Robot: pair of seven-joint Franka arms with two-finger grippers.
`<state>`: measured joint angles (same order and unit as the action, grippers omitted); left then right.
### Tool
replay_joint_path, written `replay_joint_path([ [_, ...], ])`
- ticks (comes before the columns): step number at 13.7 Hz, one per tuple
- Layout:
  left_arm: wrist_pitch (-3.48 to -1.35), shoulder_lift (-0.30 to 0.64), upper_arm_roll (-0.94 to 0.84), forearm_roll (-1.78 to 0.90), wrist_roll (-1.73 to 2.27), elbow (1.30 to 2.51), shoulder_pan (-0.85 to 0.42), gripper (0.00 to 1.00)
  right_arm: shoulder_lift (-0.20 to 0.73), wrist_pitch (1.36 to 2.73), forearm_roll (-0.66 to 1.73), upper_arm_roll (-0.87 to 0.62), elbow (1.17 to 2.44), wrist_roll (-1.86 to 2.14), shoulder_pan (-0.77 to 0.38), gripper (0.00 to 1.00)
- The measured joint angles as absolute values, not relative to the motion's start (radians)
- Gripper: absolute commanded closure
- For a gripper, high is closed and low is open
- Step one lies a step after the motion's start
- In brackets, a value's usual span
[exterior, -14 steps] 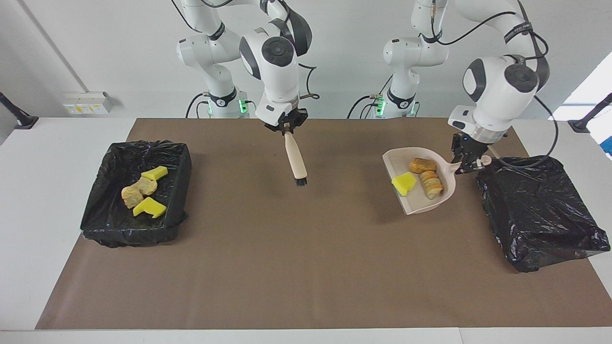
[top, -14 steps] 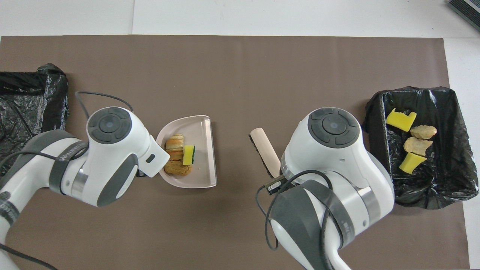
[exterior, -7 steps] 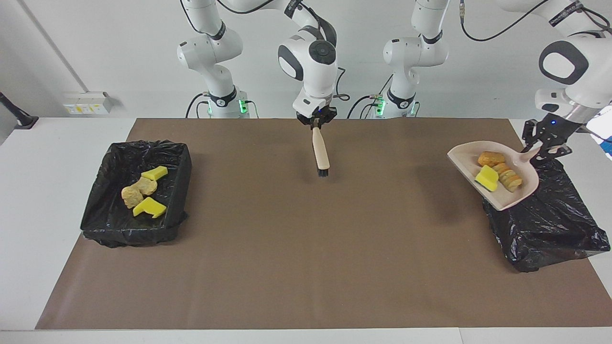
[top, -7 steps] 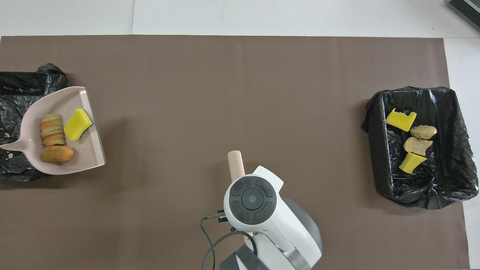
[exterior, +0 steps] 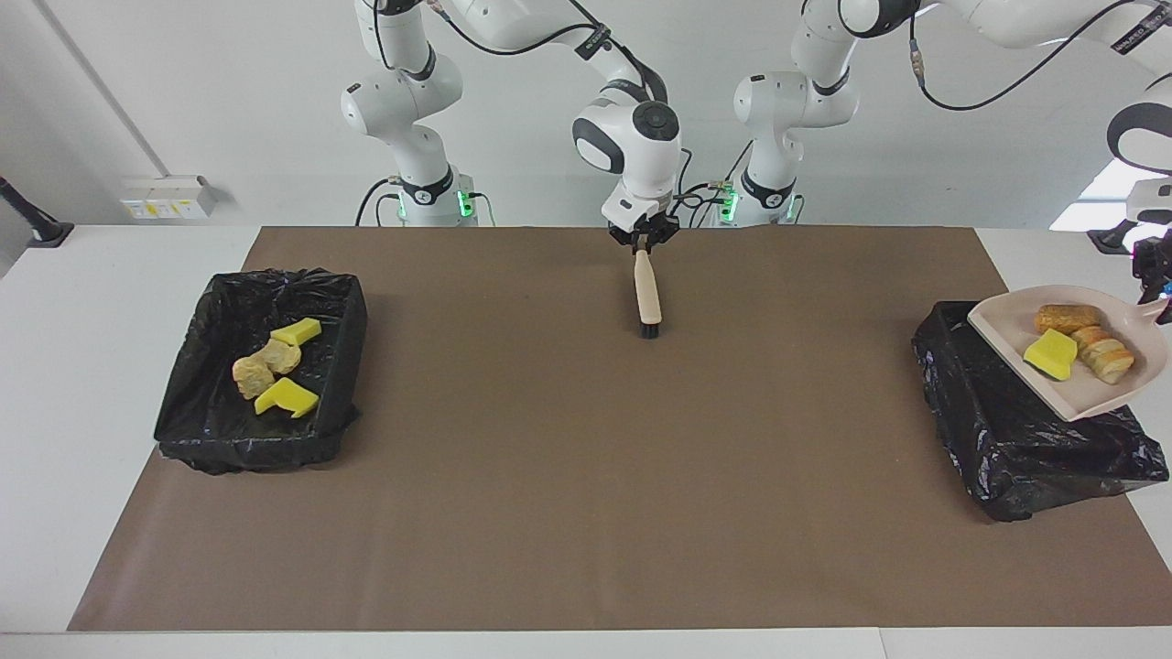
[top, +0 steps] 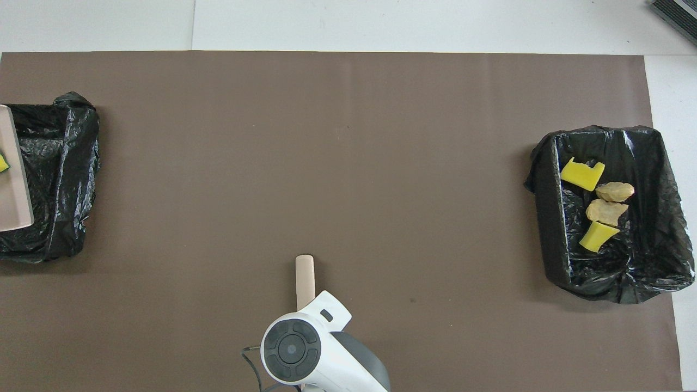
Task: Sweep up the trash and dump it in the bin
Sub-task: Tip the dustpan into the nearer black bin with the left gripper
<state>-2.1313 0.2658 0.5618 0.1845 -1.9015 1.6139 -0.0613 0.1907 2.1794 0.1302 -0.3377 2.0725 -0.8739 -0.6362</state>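
Observation:
The brush head (top: 305,281) is low on the brown mat, with the head's shadow close beside it, so the robot's right gripper needs to open.
My left gripper (exterior: 1155,297) is shut on the handle of the beige dustpan (exterior: 1085,394). It holds the pan in the air over the black-lined bin (exterior: 998,439) at the left arm's end of the table. In the pan lies trash: a yellow sponge piece (exterior: 1051,353) and two bread-like lumps (exterior: 1067,318). The overhead view shows only the pan's edge (top: 12,179) over that bin (top: 57,174). My right gripper (exterior: 644,240) is shut on the brush (exterior: 647,291) (top: 305,275), which hangs bristles down over the mat close to the robots.
A second black-lined bin (exterior: 197,430) (top: 544,239) stands at the right arm's end of the table, with several yellow sponge pieces and tan lumps (exterior: 275,366) inside. A brown mat (exterior: 586,476) covers the table between the two bins.
The left arm has carried the loaded dustpan from over the mat to above the bin at its end. The right arm has drawn the brush back toward the robots.

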Motion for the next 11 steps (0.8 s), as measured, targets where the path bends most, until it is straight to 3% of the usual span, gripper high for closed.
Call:
replay_joint_path([
  [6, -2.123, 0.286, 0.517, 0.541, -1.798, 1.606, -0.102, 1.00, 0.191, 2.173, 0.130, -0.333, 2.074, -0.874, -0.635, 0.97],
  [7, -2.117, 0.286, 0.508, 0.572, -1.789, 1.606, -0.103, 1.00, 0.191, 2.169, 0.130, -0.333, 2.074, -0.874, -0.635, 0.72],
  [8, -2.113, 0.286, 0.505, 0.598, -1.770, 1.605, -0.105, 1.00, 0.191, 2.168, 0.130, -0.332, 2.074, -0.874, -0.635, 0.01],
  [11, -2.096, 0.290, 0.502, 0.703, -1.671, 1.606, -0.110, 1.00, 0.190, 2.125, 0.129, -0.328, 2.055, -0.874, -0.632, 0.00],
])
